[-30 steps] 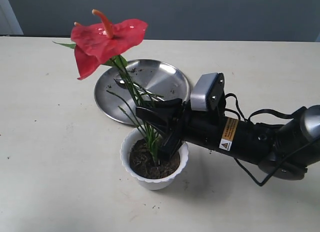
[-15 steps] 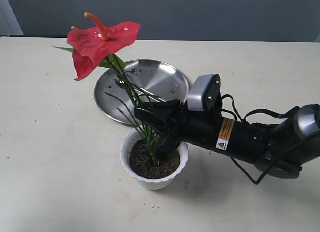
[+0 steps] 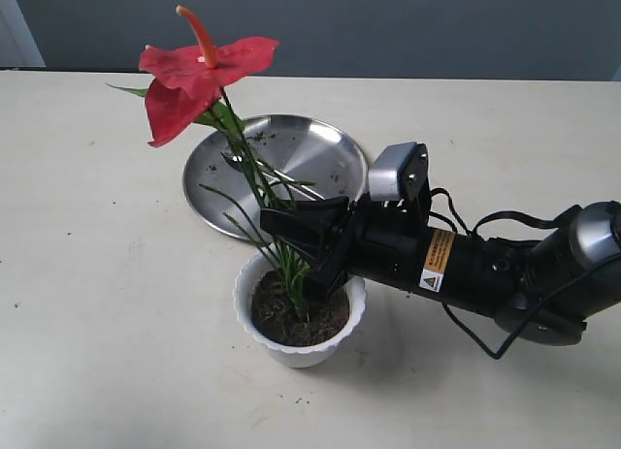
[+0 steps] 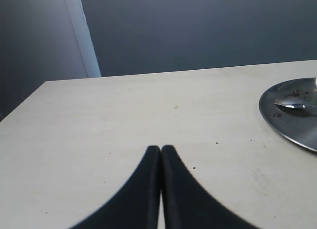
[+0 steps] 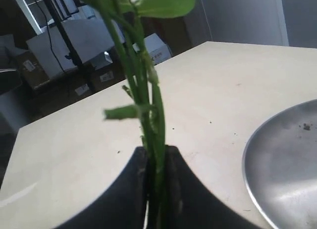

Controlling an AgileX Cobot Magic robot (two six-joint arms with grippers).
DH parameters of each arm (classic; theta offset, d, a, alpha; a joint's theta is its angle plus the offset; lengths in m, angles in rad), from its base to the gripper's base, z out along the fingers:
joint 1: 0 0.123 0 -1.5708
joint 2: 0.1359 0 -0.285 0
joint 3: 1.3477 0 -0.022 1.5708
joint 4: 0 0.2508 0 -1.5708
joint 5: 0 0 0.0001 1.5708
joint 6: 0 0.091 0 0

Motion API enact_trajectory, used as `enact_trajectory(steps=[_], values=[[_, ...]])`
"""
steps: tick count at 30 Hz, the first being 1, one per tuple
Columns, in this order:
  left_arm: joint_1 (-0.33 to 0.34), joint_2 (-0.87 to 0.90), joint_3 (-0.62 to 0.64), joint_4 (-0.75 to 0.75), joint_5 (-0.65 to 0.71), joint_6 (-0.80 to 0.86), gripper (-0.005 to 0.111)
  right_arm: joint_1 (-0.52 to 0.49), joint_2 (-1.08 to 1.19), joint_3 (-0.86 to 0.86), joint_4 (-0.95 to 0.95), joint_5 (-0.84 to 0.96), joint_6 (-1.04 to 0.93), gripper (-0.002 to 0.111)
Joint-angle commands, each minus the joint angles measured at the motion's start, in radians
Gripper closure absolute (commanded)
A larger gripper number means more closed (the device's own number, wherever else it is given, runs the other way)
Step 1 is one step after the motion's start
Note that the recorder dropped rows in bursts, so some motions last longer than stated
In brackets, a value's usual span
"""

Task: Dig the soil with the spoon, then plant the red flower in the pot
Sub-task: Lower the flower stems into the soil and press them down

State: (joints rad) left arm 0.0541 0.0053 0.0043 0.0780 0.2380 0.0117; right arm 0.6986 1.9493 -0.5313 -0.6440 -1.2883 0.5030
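The red flower's green stems reach into the soil inside the white pot, but the flower would lean far over once released. My right gripper needs to let go of the stems now.
The red flower stands nearly upright, its green stems running down into the dark soil of the white scalloped pot. My right gripper is shut on the stems just above the pot's rim; the right wrist view shows the stems pinched between its dark fingers. The spoon lies in the steel plate behind the pot, and its bowl shows in the left wrist view. My left gripper hovers shut and empty over bare table; the exterior view does not show it.
The round steel plate, dusted with soil crumbs, sits just behind the pot and also shows in both wrist views. The right arm stretches in from the right, low over the table. Soil specks dot the tabletop.
The right gripper has tipped the flower more upright, so the blooms have risen and swung slightly right. The stem ends stay in the soil. The pot has not moved.
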Motion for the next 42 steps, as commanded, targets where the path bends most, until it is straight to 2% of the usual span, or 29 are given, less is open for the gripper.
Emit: enact_trajectory(steps=[1, 17, 20, 23, 25, 42], values=[[-0.007, -0.005, -0.004, -0.008, -0.006, -0.002, 0.106, 0.001, 0.035, 0.024, -0.103, 0.088, 0.028, 0.109], [-0.007, -0.005, -0.004, -0.008, -0.006, -0.002, 0.106, 0.001, 0.035, 0.024, -0.106, 0.107, 0.054, 0.108], [-0.007, -0.005, -0.004, -0.008, -0.006, -0.002, 0.106, 0.001, 0.035, 0.024, -0.106, 0.107, 0.054, 0.095], [-0.007, -0.005, -0.004, -0.008, -0.006, -0.002, 0.106, 0.001, 0.035, 0.024, -0.113, 0.107, 0.054, 0.075], [-0.007, -0.005, -0.004, -0.008, -0.006, -0.002, 0.106, 0.001, 0.035, 0.024, -0.114, 0.107, 0.054, 0.069], [-0.007, -0.005, -0.004, -0.008, -0.006, -0.002, 0.106, 0.001, 0.024, 0.024, -0.101, 0.087, 0.048, 0.069]])
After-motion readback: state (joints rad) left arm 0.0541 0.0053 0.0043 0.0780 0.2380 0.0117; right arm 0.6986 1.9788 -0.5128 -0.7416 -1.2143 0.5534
